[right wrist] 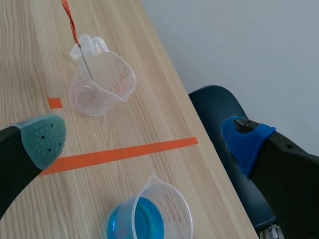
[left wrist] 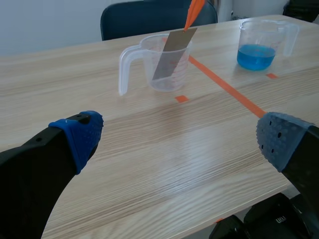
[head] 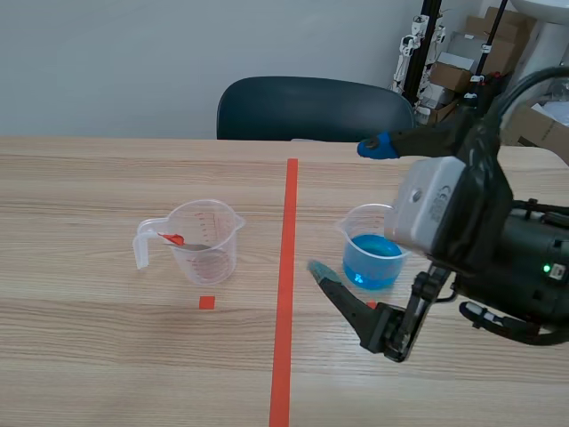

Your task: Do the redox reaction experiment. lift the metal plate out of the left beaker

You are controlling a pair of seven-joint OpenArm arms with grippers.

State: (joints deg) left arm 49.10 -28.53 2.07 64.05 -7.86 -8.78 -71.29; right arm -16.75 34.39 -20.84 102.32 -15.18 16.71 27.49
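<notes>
My right gripper grabs the metal plate by its orange tab (head: 172,238) next, to lift it out of the clear beaker (head: 206,242).
The clear left beaker (head: 206,242) stands left of the orange tape line. A thin metal plate (left wrist: 172,54) with an orange-red tag (left wrist: 194,9) leans inside it, its top above the rim. From the right wrist view the plate (right wrist: 85,62) shows edge-on in the same beaker (right wrist: 102,82). My left gripper (left wrist: 179,139) is open, low over the table, well short of that beaker (left wrist: 160,64), and is hidden from the scene view. My right gripper (head: 348,209) is open, raised beside and above the beaker of blue liquid (head: 373,260).
The blue-liquid beaker (right wrist: 149,214) stands right of the tape line (head: 286,267), beneath my right gripper (right wrist: 144,139). A dark chair (head: 311,108) is at the table's far edge. Cardboard boxes (head: 462,62) are stacked at the back right. A small orange square (head: 206,302) marks the table before the left beaker.
</notes>
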